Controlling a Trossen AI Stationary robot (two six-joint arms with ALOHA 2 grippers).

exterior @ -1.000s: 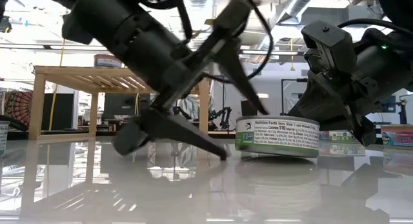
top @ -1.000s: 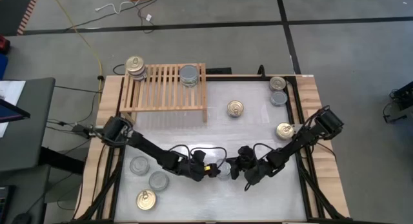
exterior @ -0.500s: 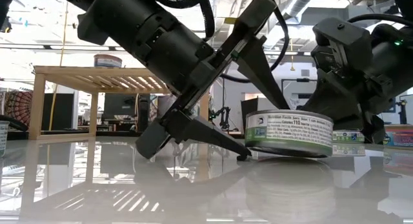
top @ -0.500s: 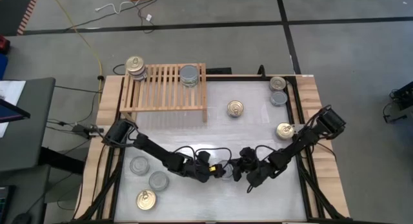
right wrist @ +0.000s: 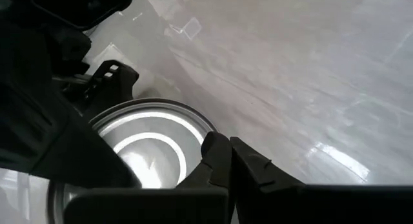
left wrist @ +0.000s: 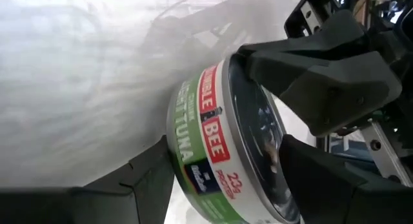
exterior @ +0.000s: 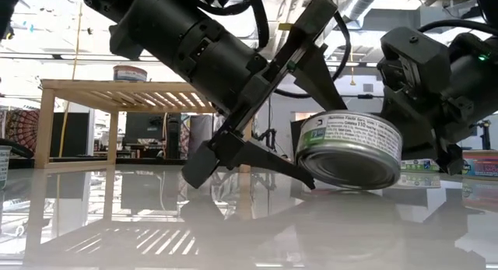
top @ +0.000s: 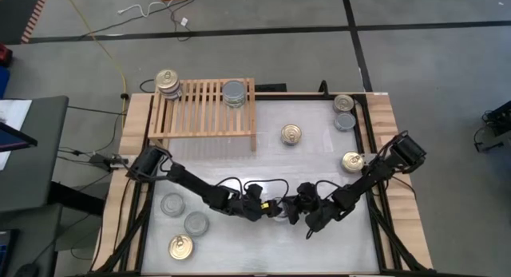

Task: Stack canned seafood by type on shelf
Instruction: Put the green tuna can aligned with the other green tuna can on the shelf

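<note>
The left gripper's fingers are around the tuna can's green label, beside both of the can's rims, so the left gripper needs to close. Closing now would hold the can.
A tuna can with a green label (exterior: pixel 350 142) stands tilted on the white table at its middle, between my two grippers. My left gripper (top: pixel 270 208) comes from the left, open, with one finger under the can and one over its top. My right gripper (top: pixel 295 210) is shut against the can's right side. The light-wood shelf (top: pixel 204 109) stands at the far left. It carries a stack of gold-topped cans (top: pixel 168 84) at its left end and silver-topped cans (top: pixel 234 93) at its right end. My left gripper has its lower finger (exterior: pixel 257 157) wedged under the can's bottom edge (left wrist: pixel 173 175), coming slanting down from the table's left. The upper finger (left wrist: pixel 335 179) lies over the can's top face; I cannot tell whether it touches. The can is tipped, its left edge raised. My right gripper leans its shut fingertips (right wrist: pixel 218 150) against the can's top rim (right wrist: pixel 200 124) on the side away from my left gripper, coming slanting down from the right.
Loose cans lie on the table: a gold one (top: pixel 291 134) right of the shelf, three at the right edge (top: pixel 345 121), and three at the near left (top: pixel 196 223). Cables loop off both wrists above the can.
My left gripper has gone toward the table's right, with no visible change in the gap between its fingers. Its lower finger has slid under the can. The can, already slightly tipped a second ago, has shifted slightly right against my right gripper and tipped up further on its left side.
</note>
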